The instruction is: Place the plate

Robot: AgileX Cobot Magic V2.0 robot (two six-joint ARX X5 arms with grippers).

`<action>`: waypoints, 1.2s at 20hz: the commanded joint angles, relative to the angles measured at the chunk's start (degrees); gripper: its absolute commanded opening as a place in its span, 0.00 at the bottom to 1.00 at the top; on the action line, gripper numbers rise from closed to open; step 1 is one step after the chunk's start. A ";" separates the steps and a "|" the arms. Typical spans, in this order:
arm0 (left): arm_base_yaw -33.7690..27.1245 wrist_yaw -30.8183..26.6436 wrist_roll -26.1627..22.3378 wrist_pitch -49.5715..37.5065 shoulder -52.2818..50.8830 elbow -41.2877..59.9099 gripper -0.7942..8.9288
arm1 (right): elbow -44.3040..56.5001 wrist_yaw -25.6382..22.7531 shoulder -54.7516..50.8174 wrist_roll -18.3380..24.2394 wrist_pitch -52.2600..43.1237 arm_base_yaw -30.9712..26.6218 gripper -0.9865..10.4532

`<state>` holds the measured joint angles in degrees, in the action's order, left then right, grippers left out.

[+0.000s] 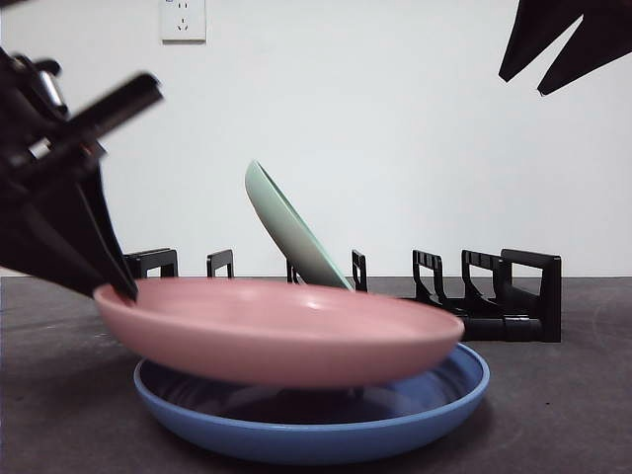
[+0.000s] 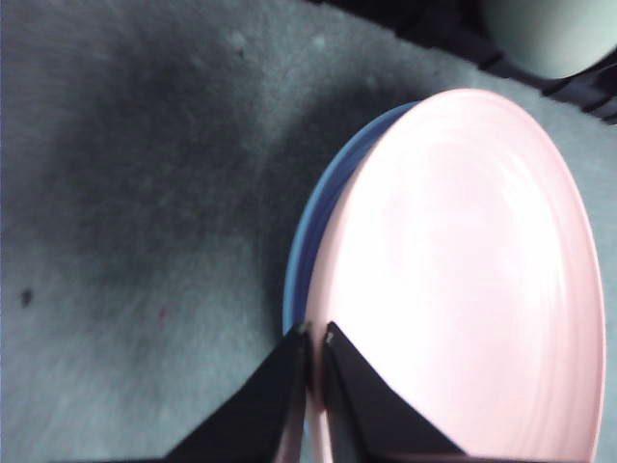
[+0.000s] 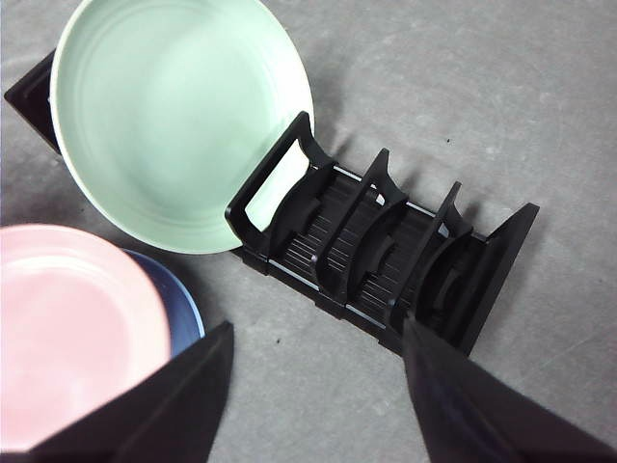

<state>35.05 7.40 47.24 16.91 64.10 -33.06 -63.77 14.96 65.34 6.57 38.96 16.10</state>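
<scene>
I will next use my right gripper to pick up the green plate by its thin rim (image 1: 255,170) (image 3: 60,96), because the plate's round side is far wider than my open fingers.
My left gripper (image 2: 313,333) is shut on the rim of a pink plate (image 2: 463,280). In the front view it (image 1: 117,288) holds that plate (image 1: 286,331) by its left edge, just above a blue plate (image 1: 316,420) on the table. A green plate (image 1: 291,229) leans in the black dish rack (image 1: 494,296) behind. My right gripper (image 3: 318,352) is open and empty, high above the rack (image 3: 386,246); it shows as a black tip (image 1: 563,44) at the top right of the front view.
The rack's slots to the right of the green plate (image 3: 183,116) hold nothing. The table is dark grey (image 1: 573,415). A wall socket (image 1: 184,18) is on the white wall behind.
</scene>
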 commanded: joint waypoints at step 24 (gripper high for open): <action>-2.82 2.12 -9.70 4.70 -3.74 -3.34 0.28 | -0.61 0.04 0.48 -0.57 0.57 0.48 0.33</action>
<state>31.83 9.37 41.30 22.30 60.12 -35.14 -63.77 14.96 65.34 6.57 39.75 16.25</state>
